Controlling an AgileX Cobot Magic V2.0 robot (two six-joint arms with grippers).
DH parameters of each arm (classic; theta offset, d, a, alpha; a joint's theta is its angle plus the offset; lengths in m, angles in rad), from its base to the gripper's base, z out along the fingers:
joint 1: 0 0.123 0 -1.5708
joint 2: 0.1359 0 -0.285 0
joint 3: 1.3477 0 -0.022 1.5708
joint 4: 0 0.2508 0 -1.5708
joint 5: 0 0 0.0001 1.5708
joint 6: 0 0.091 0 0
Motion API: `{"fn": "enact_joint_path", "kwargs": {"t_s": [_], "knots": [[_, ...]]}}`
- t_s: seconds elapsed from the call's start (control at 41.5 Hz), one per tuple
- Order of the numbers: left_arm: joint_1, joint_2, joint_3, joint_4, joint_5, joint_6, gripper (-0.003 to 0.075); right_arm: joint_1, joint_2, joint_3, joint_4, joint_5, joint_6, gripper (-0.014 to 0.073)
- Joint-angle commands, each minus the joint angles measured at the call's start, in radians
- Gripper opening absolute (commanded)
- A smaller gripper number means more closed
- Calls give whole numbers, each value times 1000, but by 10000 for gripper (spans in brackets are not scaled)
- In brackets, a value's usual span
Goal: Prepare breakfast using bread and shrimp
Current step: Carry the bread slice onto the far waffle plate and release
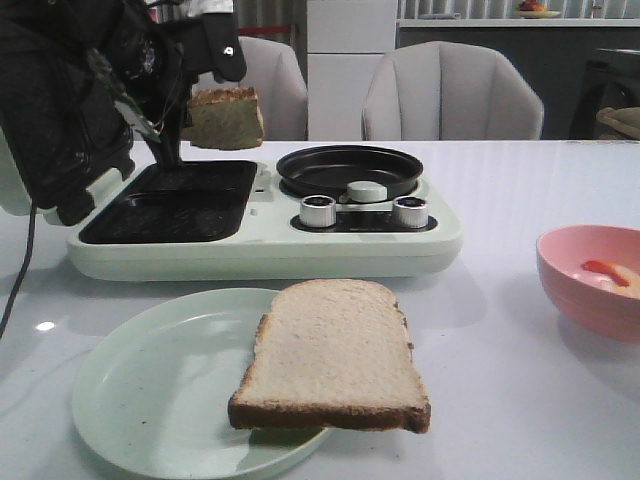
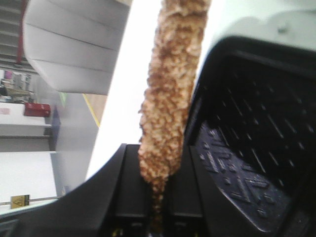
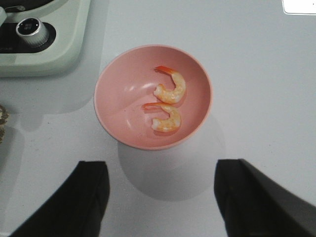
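Note:
The bread slice's lower edge (image 1: 226, 148) hangs above the black grill plate (image 1: 175, 200), so my left gripper keeps holding the bread slice for now, until I lower it.
My left gripper (image 1: 196, 110) is shut on a bread slice (image 1: 224, 117) and holds it on edge in the air above the back of the black grill plate (image 1: 175, 200); the wrist view shows its crust (image 2: 170, 98) pinched between the fingers (image 2: 133, 192). A second bread slice (image 1: 330, 355) lies half on the pale green plate (image 1: 150, 390), overhanging its right rim. Two shrimp (image 3: 170, 89) (image 3: 165, 118) lie in the pink bowl (image 3: 113, 98); one shows in the front view (image 1: 610, 272). My right gripper (image 3: 160, 195) is open above the table beside the bowl, out of the front view.
The pale green breakfast maker (image 1: 260, 240) has a round black pan (image 1: 350, 170) and two silver knobs (image 1: 318, 211). Its open lid sits behind my left arm. Grey chairs (image 1: 450, 95) stand behind the table. A black cable (image 1: 20, 270) hangs at the left.

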Motion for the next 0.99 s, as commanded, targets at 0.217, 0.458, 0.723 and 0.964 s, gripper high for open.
{"fn": "enact_joint_path", "kwargs": {"t_s": [0.217,0.458,0.723,0.964], "knots": [[47,-24,-30,50,-18,-10,100,-5,0,-28,-7,-64,-5,557],[49,-24,38,50,-37,-7,100,-5,0,-28,-7,-65,-5,557],[49,-24,73,50,-16,-7,293,-5,0,-28,-7,-65,-5,557],[30,-82,88,50,-24,-22,515,-5,0,-28,-7,-65,-5,557]]}}
